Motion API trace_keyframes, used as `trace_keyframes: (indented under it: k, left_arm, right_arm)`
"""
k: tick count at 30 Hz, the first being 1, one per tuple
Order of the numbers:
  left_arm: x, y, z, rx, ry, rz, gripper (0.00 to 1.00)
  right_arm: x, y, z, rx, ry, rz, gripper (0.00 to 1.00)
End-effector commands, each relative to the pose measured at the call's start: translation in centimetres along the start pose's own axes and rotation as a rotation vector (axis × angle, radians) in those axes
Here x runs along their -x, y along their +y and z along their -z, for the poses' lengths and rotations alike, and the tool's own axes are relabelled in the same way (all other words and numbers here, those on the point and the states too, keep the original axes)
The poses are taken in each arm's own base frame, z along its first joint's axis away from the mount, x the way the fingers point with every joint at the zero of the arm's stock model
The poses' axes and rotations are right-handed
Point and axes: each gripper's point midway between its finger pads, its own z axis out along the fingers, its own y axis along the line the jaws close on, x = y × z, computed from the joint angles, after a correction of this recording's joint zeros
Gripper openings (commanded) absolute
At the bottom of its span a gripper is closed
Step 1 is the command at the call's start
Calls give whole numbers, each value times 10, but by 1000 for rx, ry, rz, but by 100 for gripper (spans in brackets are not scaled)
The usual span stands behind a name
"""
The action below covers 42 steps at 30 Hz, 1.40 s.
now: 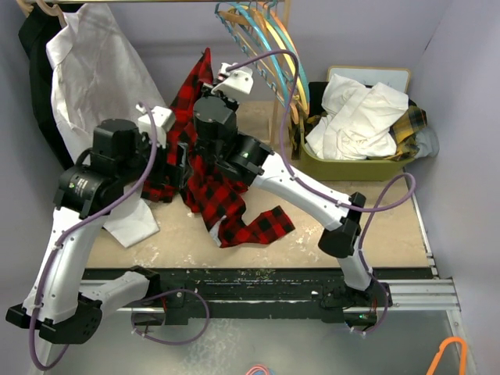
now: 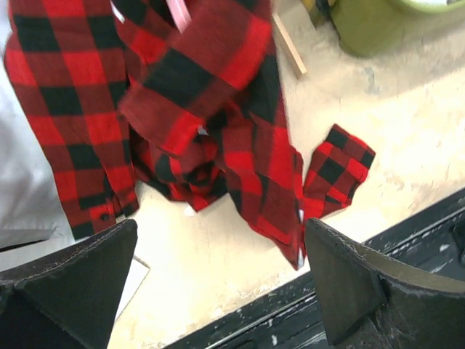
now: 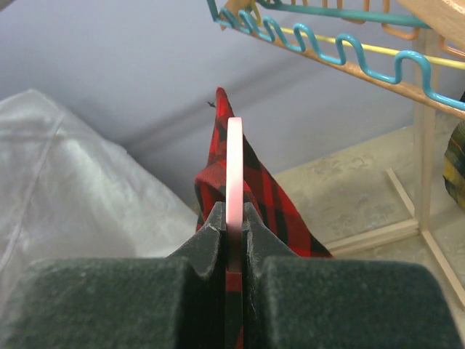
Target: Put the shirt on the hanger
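Observation:
I should next use my left gripper to grab the plaid shirt's near side, below the pink hanger (image 1: pixel 197 166), so that the hanger's top stays free to hang.
The red-and-black plaid shirt (image 1: pixel 223 191) hangs from above, and its lower part and a sleeve lie bunched on the table. My right gripper (image 3: pixel 234 218) is shut on the thin pink hanger (image 3: pixel 235 160), seen edge-on, with shirt cloth (image 3: pixel 265 196) draped behind it. In the top view the right gripper (image 1: pixel 209 100) sits high in the shirt's upper part and the hanger is hidden. My left gripper (image 1: pixel 176 168) is open and empty beside the shirt's left side. In the left wrist view its fingers (image 2: pixel 73 283) stand wide apart above the table, with the shirt (image 2: pixel 203 109) beyond them and a bit of pink hanger (image 2: pixel 178 11) at the top.
A white shirt (image 1: pixel 94 70) hangs at the back left. A wooden rack with blue, yellow and orange hangers (image 1: pixel 266 35) stands at the back. A green bin (image 1: pixel 351 168) holds white and yellow plaid cloth. A black rail (image 1: pixel 258 285) runs along the near edge.

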Motion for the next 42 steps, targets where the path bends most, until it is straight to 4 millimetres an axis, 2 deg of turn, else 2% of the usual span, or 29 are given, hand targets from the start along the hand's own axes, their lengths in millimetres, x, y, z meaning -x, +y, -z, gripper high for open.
trace_keyframes:
  k: [1,5,10,14,18,19,21,23,25,26,28,31,32,34,36,38,40,41,42]
  left_arm:
    - [-2,-3,-13,5,-37,-134,99]
    - [-13,-5,-29,20,-8,-186,99]
    - [-22,9,-53,112,4,-248,100]
    - [-29,29,-75,215,12,-282,93]
    - [-34,30,-91,218,-1,-278,89]
    - [-31,30,-94,219,-21,-277,85]
    - [-26,33,-100,239,-38,-283,64]
    - [-21,37,-106,264,-46,-295,36]
    - [-21,37,-113,263,-33,-319,3]
    - [-23,37,-117,256,-21,-342,0]
    - [-26,31,-117,203,-6,-401,0]
    - [-17,25,-98,156,-60,-448,0]
    - [-16,26,-91,154,-60,-455,0]
    - [-17,28,-77,139,-55,-481,0]
    - [-23,26,-65,85,-29,-498,0]
    - [-34,26,-50,22,16,-504,0]
    - [-38,26,-37,-15,26,-512,0]
    - [-38,31,-31,-5,28,-500,0]
    - [-39,37,-26,16,31,-484,0]
  right_arm:
    - [52,2,-2,-98,-145,-188,0]
    - [56,0,-4,-138,-186,-171,0]
    - [61,-3,-3,-148,-200,-184,0]
    - [61,-7,-2,-146,-199,-181,0]
    - [62,-6,0,-122,-189,-187,0]
    - [63,-5,0,-112,-184,-190,0]
    - [62,-2,1,-92,-176,-204,0]
    - [61,-2,1,-83,-167,-204,0]
    - [61,-2,3,-72,-162,-210,0]
    - [62,-2,3,-67,-159,-220,0]
    - [63,1,4,-42,-144,-237,0]
    - [67,5,8,11,-117,-254,0]
    - [68,8,9,34,-110,-258,6]
    - [75,11,12,79,-103,-278,31]
    - [85,12,13,122,-100,-299,38]
    - [97,13,14,175,-89,-323,51]
    - [113,10,12,220,-80,-349,71]
    - [123,8,12,241,-81,-369,87]
    - [132,7,14,270,-82,-386,97]
